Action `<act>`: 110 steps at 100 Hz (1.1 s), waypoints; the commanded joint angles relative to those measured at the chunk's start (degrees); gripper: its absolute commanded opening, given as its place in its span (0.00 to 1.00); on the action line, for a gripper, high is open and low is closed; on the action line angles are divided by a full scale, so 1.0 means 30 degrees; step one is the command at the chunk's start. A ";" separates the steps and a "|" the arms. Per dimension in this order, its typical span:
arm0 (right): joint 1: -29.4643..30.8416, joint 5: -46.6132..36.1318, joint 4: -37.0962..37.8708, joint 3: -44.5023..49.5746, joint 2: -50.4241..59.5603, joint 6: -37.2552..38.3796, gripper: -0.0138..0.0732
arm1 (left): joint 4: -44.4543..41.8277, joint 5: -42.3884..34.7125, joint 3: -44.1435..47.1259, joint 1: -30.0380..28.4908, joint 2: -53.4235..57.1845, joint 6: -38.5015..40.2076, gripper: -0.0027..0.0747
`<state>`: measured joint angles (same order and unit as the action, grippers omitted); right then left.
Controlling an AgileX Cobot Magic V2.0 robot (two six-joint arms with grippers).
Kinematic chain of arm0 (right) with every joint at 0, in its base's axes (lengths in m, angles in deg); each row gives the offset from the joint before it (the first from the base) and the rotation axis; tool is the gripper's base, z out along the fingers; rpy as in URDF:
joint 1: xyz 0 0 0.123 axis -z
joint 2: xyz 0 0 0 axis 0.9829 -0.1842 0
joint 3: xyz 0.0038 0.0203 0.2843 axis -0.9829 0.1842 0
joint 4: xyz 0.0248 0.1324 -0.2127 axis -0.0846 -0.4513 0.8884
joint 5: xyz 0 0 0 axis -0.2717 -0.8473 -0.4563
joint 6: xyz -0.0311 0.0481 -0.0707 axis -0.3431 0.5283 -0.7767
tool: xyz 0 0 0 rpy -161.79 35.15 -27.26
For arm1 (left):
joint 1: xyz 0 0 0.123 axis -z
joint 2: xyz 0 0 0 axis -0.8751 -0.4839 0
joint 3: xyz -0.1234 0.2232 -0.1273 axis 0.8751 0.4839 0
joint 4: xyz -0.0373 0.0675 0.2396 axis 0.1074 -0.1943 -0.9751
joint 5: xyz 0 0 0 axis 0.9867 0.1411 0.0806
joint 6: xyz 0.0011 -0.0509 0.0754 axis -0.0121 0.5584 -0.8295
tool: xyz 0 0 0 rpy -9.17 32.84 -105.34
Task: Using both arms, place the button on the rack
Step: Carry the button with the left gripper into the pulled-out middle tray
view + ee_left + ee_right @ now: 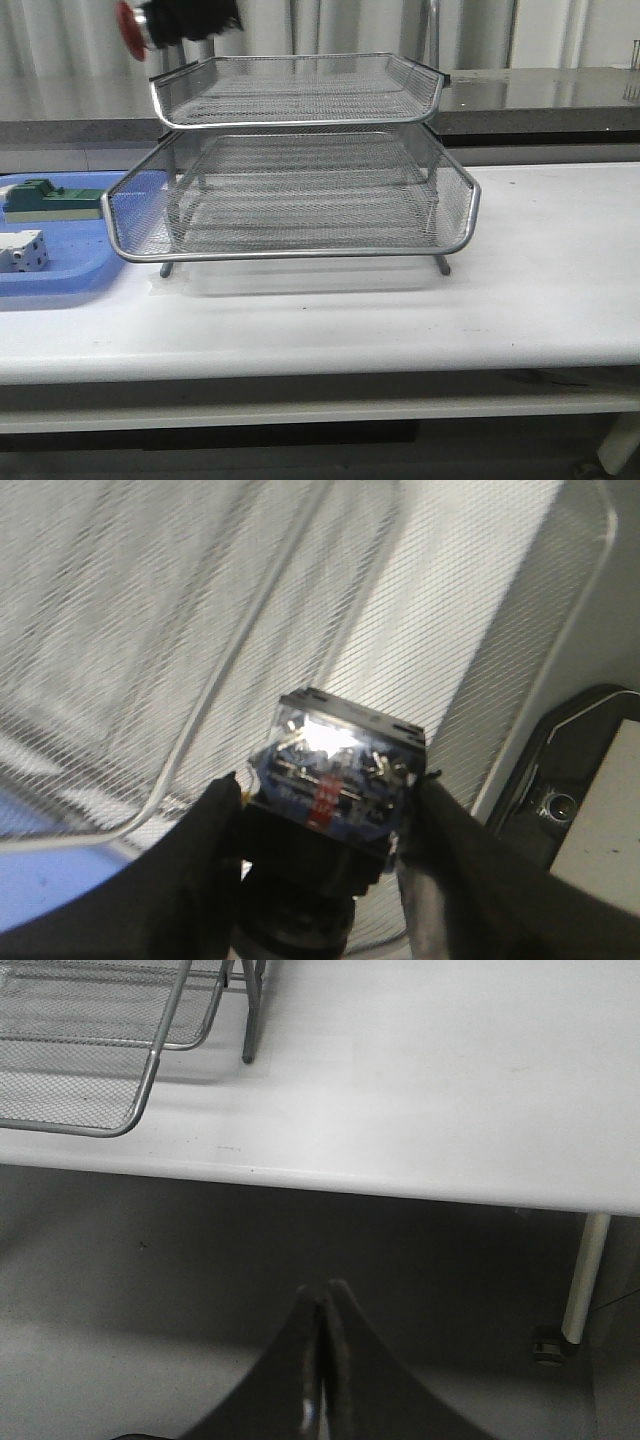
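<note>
My left gripper holds the button (135, 25) above the rack's middle tray in the front view and still needs to lower it onto that tray. The button would drop if I opened now.
The silver wire-mesh rack (300, 180) stands mid-table, its middle tray slid out toward the front. My left gripper (190, 20) is high at the top left, just left of the top tray's corner, shut on the button (135, 25), whose red cap points left. In the left wrist view the button's blue rear block (335, 770) sits between my two black fingers (210, 840), above the mesh trays (150, 630). My right gripper (325, 1295) is shut and empty, above and in front of the table's front edge; it does not show in the front view.
A flat blue tray (60, 275) at the left holds a green block (50, 198) and a white block (22, 252). A rack leg (248, 1020) and tray corner (130, 1110) show in the right wrist view, with a table leg (582, 1280) by the floor.
</note>
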<state>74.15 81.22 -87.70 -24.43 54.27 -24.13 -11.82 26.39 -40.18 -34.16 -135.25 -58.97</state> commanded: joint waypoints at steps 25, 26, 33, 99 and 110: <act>0.0109 -0.1030 -0.0010 -0.0452 -0.0062 -0.0060 0.08 | 0.0279 -0.0298 -0.0452 0.2309 -0.1537 0.0120 0.01; 0.0109 -0.1030 -0.0010 -0.0452 -0.0062 -0.0060 0.08 | 0.0279 -0.0348 -0.0452 0.2309 -0.1594 0.0120 0.01; 0.0109 -0.1030 -0.0010 -0.0452 -0.0062 -0.0060 0.08 | 0.0267 -0.0487 -0.0452 0.2347 -0.2090 0.0120 0.01; 0.0109 -0.1030 -0.0010 -0.0452 -0.0062 -0.0060 0.08 | 0.0267 -0.2638 -0.0452 0.2347 -0.4029 0.0120 0.01; 0.0109 -0.1030 -0.0010 -0.0452 -0.0062 -0.0060 0.08 | 0.0267 -0.2516 -0.0452 0.2347 -0.4029 0.0120 0.03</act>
<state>74.15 81.22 -87.70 -24.43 54.27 -24.13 -12.16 20.01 -40.09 -27.50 -150.53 -58.97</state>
